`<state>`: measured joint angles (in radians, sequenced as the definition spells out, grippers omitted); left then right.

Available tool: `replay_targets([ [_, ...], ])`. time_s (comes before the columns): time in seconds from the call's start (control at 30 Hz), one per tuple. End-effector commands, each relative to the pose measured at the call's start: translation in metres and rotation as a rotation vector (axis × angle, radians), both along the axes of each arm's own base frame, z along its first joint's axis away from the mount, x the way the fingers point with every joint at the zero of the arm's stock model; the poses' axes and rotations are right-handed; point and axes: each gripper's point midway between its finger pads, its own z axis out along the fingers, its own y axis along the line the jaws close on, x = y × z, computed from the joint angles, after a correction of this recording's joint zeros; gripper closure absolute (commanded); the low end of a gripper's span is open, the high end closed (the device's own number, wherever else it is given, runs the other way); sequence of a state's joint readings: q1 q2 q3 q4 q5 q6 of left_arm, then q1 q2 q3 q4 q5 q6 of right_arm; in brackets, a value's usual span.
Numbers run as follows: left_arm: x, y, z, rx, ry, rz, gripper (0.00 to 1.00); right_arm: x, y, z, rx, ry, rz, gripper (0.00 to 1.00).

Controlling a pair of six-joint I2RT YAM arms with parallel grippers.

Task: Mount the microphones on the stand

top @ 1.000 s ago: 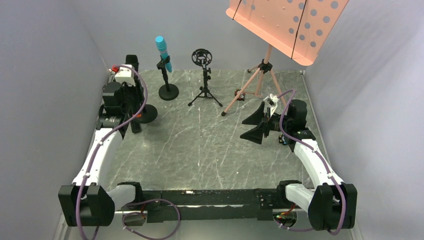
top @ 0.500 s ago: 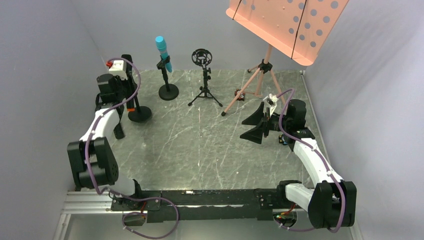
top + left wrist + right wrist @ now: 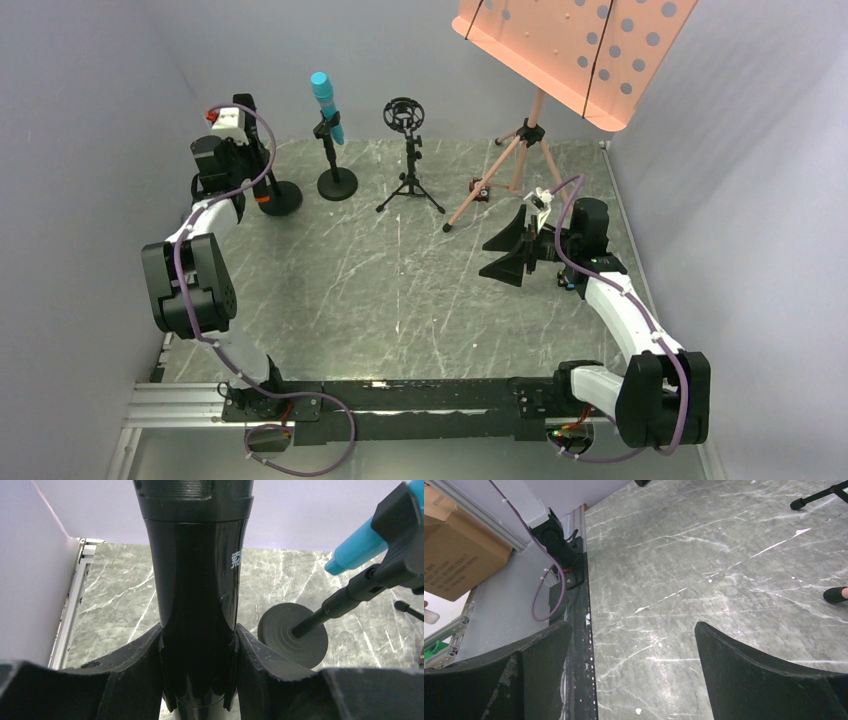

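Note:
My left gripper can release the long black microphone now: it sits in the clip of its stand, orange end hanging just in front of the round black base, and would stay seated.
My left gripper (image 3: 254, 178) is at the far left back and is shut on a long black microphone (image 3: 197, 580) with white lettering, which fills the left wrist view between the fingers (image 3: 145, 655). An orange end (image 3: 262, 199) shows below the gripper, above a round black stand base (image 3: 282, 198). The cyan microphone (image 3: 326, 104) sits clipped in its own round-base stand (image 3: 337, 184), also seen in the left wrist view (image 3: 362, 547). My right gripper (image 3: 506, 252) is open and empty over the floor (image 3: 634, 645). The microphone with the silver mesh head is out of view.
A black tripod stand with an empty ring shock mount (image 3: 404, 115) stands at back centre. A pink music stand (image 3: 570, 50) on a tripod (image 3: 520, 160) stands at back right. Grey walls close in left, back and right.
My left arm has swung back and to the left with the black microphone in it. The round stand base under it has shifted toward the back wall. The right arm has barely moved.

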<state>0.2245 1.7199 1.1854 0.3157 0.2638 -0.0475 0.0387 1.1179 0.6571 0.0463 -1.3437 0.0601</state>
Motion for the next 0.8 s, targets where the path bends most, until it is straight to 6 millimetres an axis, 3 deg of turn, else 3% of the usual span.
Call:
replay_targets([
  [0.0,0.008,-0.008,0.054,-0.024,-0.2,-0.033,0.74,0.004,-0.001,0.009,0.003,-0.06,0.015,0.0],
  [0.17,-0.004,-0.009,0.036,-0.04,-0.152,-0.02,0.5,0.004,0.0,0.008,0.007,-0.05,0.019,0.0],
  [0.37,-0.017,-0.006,0.045,-0.044,-0.132,0.012,0.18,0.003,0.0,0.01,0.01,-0.055,0.022,0.0],
  [0.57,-0.035,-0.001,0.062,-0.05,-0.116,0.044,0.02,0.0,0.0,0.014,0.016,-0.068,0.029,0.0],
  [0.77,-0.066,0.006,0.079,-0.053,-0.114,0.086,0.01,-0.003,0.0,0.018,0.019,-0.08,0.034,0.0],
])
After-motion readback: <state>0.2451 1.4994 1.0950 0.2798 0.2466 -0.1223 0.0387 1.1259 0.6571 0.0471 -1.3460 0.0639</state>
